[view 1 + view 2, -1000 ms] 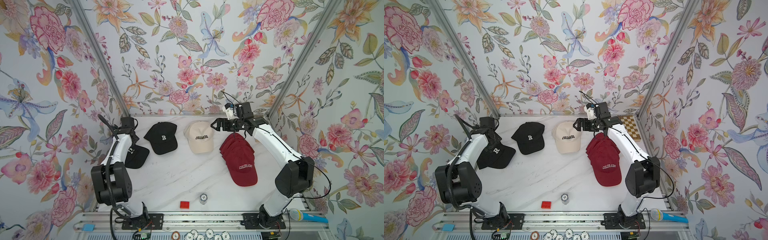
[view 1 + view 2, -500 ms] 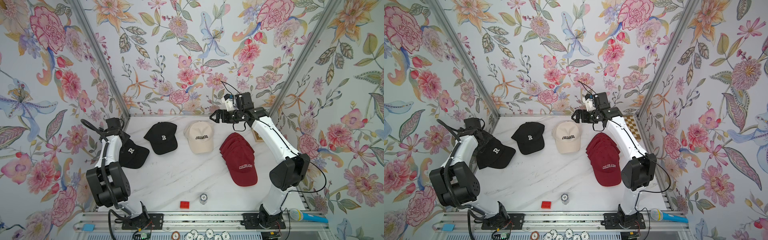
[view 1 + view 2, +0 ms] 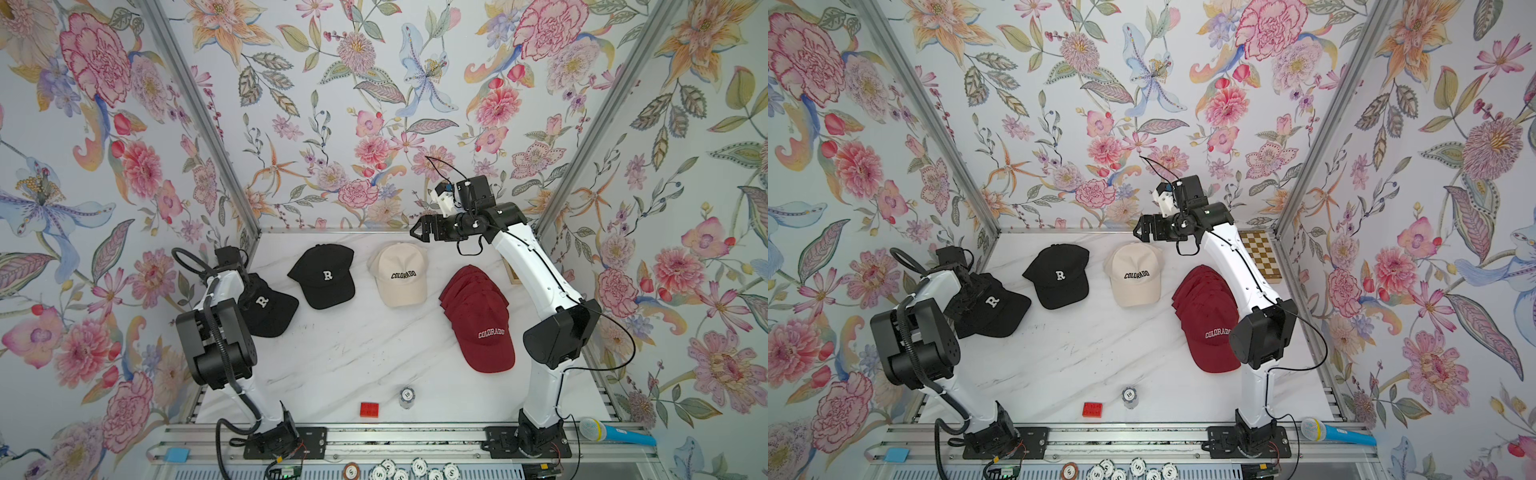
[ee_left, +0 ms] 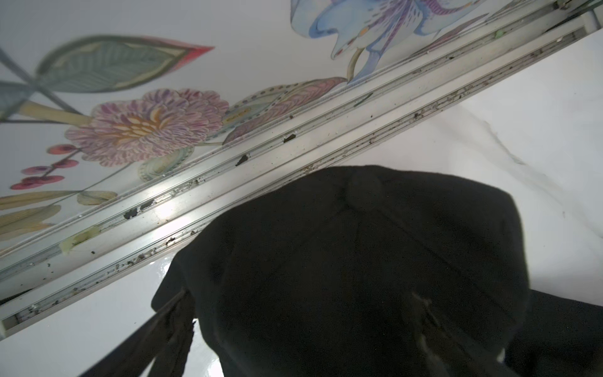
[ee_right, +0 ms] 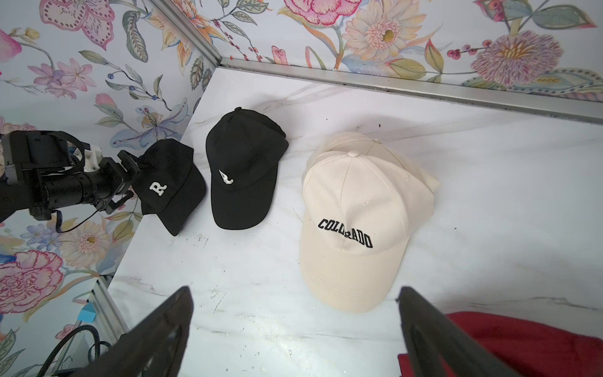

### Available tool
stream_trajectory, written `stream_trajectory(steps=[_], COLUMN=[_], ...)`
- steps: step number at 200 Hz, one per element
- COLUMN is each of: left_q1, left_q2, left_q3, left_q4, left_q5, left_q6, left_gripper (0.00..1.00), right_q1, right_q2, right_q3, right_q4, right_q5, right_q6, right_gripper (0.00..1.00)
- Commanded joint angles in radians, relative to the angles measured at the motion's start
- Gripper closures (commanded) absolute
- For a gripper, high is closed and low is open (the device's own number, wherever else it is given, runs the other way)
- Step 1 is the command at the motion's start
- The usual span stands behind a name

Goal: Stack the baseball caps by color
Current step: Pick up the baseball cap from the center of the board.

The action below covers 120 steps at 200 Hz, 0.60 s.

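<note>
My left gripper grabs the top of the black "R" cap from above next, so the cap's rim stays free, to stack the cap by color.
Both top views show the baseball caps on the white marble table [image 3: 353,357]. A black "R" cap [image 3: 266,307] lies at the left, on its own, directly on the table. A single black cap [image 3: 324,276] lies beside it. Right of that, a cream "COLORADO" cap [image 3: 399,274] sits on a second cream one [image 5: 346,142]. Several maroon caps [image 3: 478,320] are stacked at the right. My left gripper [image 4: 300,295] is open, its fingers [image 4: 173,326] either side of the left black cap's crown [image 4: 359,244]. My right gripper [image 3: 417,230] hangs open and empty above the table's back edge.
A red brick [image 3: 370,409] and a small stack of poker chips [image 3: 407,397] sit near the front edge. A checkerboard [image 3: 1260,255] lies at the back right. A blue microphone [image 3: 615,432] and loose chips [image 3: 415,469] lie on the front rail. Floral walls close three sides.
My left gripper has moved open around the black cap, ready to grip it, and the left wrist has drawn back towards the left wall. The right gripper has lifted slightly towards the back wall.
</note>
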Motion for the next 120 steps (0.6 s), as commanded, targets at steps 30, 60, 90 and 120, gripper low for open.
stream_trajectory(steps=[30,60,90,120], left_q1=[0.006,0.003,-0.008,-0.024], left_q2=[0.066,0.069,0.068,0.067], left_q3=[0.005,0.001,-0.002,-0.003], left_q4=[0.009,0.009,0.0,-0.014], left_q5=[0.046,0.055,0.059,0.071], left_q6=[0.037,0.049,0.066,0.075], left_gripper=[0.07,0.23,0.6,1.0], right_q1=[0.0,-0.009,-0.017,-0.021], right_q2=[0.041,0.048,0.051,0.048], right_q3=[0.044,0.049,0.051,0.042], right_q4=[-0.03,-0.031,-0.031,-0.028], right_q5=[0.022,0.026,0.027,0.037], right_q6=[-0.01,-0.007,-0.006,-0.004], right_gripper=[0.01,0.01,0.01,0.01])
